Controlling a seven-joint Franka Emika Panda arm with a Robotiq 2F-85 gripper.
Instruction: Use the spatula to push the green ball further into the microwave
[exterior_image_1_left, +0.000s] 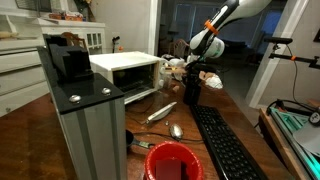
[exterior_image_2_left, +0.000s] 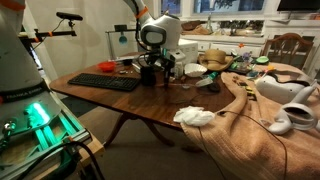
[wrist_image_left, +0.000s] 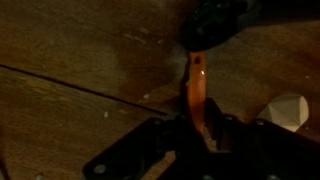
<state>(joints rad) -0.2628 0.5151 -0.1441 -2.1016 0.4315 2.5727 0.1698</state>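
The spatula's orange tip (wrist_image_left: 196, 62) between my fingers meets the wooden table beside the black cup. My gripper opens next, and the spatula would rest there.
In the wrist view my gripper (wrist_image_left: 200, 128) is shut on the orange handle of the spatula (wrist_image_left: 196, 85). The spatula's black head (wrist_image_left: 215, 22) points away over the wooden table. In both exterior views the gripper (exterior_image_1_left: 192, 86) (exterior_image_2_left: 150, 68) hangs low over the table by the black mug. The white microwave (exterior_image_1_left: 125, 68) stands to the left of the gripper in an exterior view. The green ball does not show in any view.
A tall grey metal column with a black top (exterior_image_1_left: 85, 110) stands in front of the microwave. A black keyboard (exterior_image_1_left: 225, 145) (exterior_image_2_left: 105, 82), a red bowl (exterior_image_1_left: 172, 160), a spoon (exterior_image_1_left: 175, 130) and a white cloth (exterior_image_2_left: 195, 116) lie on the wooden table (exterior_image_2_left: 150, 105).
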